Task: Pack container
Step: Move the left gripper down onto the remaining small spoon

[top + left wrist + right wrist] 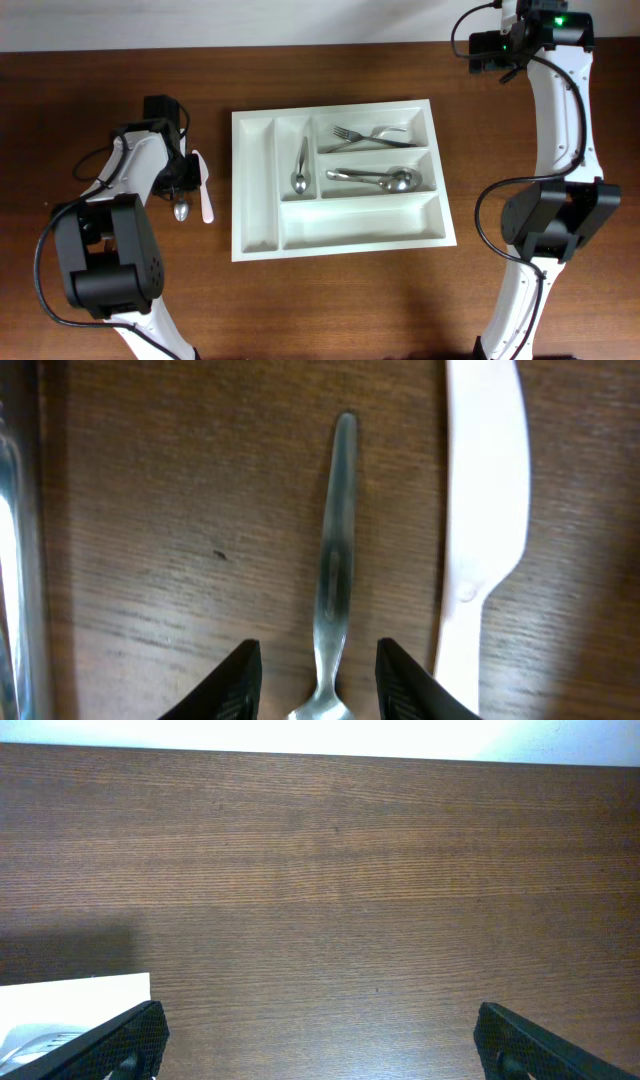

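The spoon's neck [327, 668] lies between my fingers, but the left wrist view shows wood under them, so my left gripper moves down before it closes.
The container [340, 243], a white compartment tray, lies at mid-table. It holds a spoon [300, 165] in an upright slot, forks [370, 135] in the top wide slot and spoons [385, 180] in the middle one. Left of it, on the wood, lie a metal spoon [181, 210] and a white plastic knife [205, 190]. My left gripper [318, 680] hangs low over that spoon [335, 560], its jaws on either side of the neck with gaps showing, so it is open. The knife [485, 490] lies just right of them. My right gripper [320, 1040] is wide open over bare wood.
The right arm [560, 130] stands along the table's right side, reaching to the far edge. A corner of the tray [70, 1005] shows at the lower left of the right wrist view. The wall runs along the table's far edge.
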Controlling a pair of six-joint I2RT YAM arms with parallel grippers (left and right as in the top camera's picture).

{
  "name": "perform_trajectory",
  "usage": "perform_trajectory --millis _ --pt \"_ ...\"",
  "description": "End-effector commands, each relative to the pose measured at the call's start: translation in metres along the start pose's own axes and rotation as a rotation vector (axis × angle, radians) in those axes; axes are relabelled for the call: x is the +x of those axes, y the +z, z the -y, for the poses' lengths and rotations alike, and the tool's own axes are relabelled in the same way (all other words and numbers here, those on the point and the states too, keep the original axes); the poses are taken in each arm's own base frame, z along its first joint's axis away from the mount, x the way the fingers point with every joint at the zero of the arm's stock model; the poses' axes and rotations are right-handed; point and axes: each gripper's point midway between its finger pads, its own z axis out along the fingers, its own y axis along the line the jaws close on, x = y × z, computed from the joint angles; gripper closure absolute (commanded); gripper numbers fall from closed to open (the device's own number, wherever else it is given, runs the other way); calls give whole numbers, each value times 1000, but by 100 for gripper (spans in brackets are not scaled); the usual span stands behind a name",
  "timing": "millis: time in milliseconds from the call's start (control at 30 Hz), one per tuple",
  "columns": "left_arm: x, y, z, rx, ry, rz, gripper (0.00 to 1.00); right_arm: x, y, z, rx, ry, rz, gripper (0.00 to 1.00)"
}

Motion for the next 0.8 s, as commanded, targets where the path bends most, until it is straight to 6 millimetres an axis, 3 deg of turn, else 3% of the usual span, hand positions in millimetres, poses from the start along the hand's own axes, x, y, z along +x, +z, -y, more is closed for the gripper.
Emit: perform_trajectory --millis 0,333,500,767 --pt "8 9 1 14 35 -11 61 -5 -7 6 18 18 20 1" --pt "13 21 11 62 40 2 62 -5 -7 6 18 18 20 1" --pt "12 21 10 59 39 5 82 -5 -7 6 18 18 20 1" --pt "12 21 6 35 39 6 84 -5 -7 6 18 18 20 1"
